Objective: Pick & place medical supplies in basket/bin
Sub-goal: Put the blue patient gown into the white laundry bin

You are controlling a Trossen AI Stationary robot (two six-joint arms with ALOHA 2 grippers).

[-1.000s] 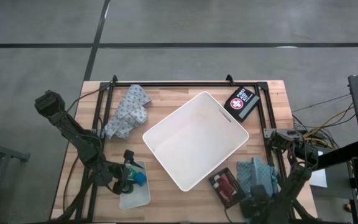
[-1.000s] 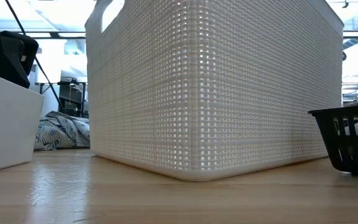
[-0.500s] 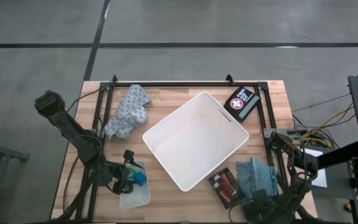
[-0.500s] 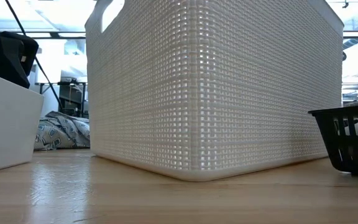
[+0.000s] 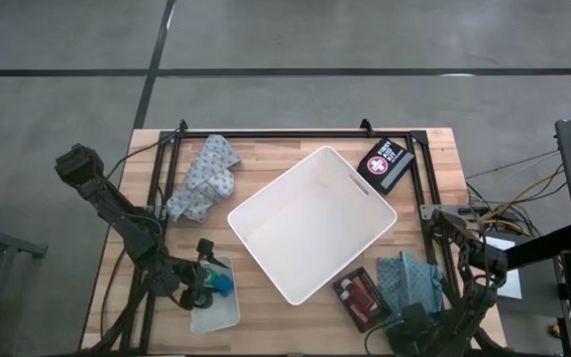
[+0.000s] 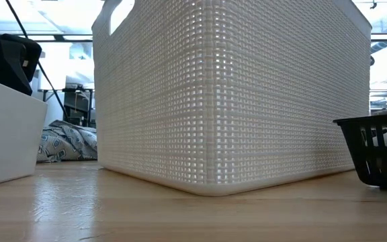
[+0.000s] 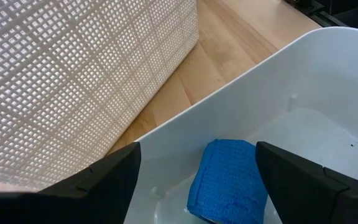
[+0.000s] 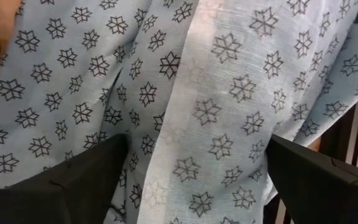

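My right gripper's open fingers reach down beside the star-patterned cloth's raised folds, and closing now would catch the cloth, so it is time to close.
The white basket/bin [image 5: 310,223] stands askew at the table's middle. My left gripper [image 7: 197,149] is open near the front left, pointing slantwise down into a small translucent tray [image 5: 216,309]. A blue bandage roll [image 7: 229,177] lies on the tray floor between the fingers, untouched by either. My right gripper [image 8: 197,140] is open at the front right, pointing steeply down. It is close over a light blue star-patterned cloth [image 8: 185,93] that lies crumpled on the table [image 5: 411,283]. My right gripper has its open fingers [image 8: 73,180] close over the star-patterned cloth, coming from above. I cannot tell whether they touch it.
A small black basket [image 5: 358,297] with red items sits between the bin and the blue cloth. A dark first-aid case [image 5: 385,164] lies at the far right, and a second patterned cloth [image 5: 204,178] at the far left. A black frame rail [image 5: 295,134] runs along the far edge.
My right gripper has sunk toward the star-patterned cloth and shifted slightly toward the table's near edge, then stopped, its fingers still apart.
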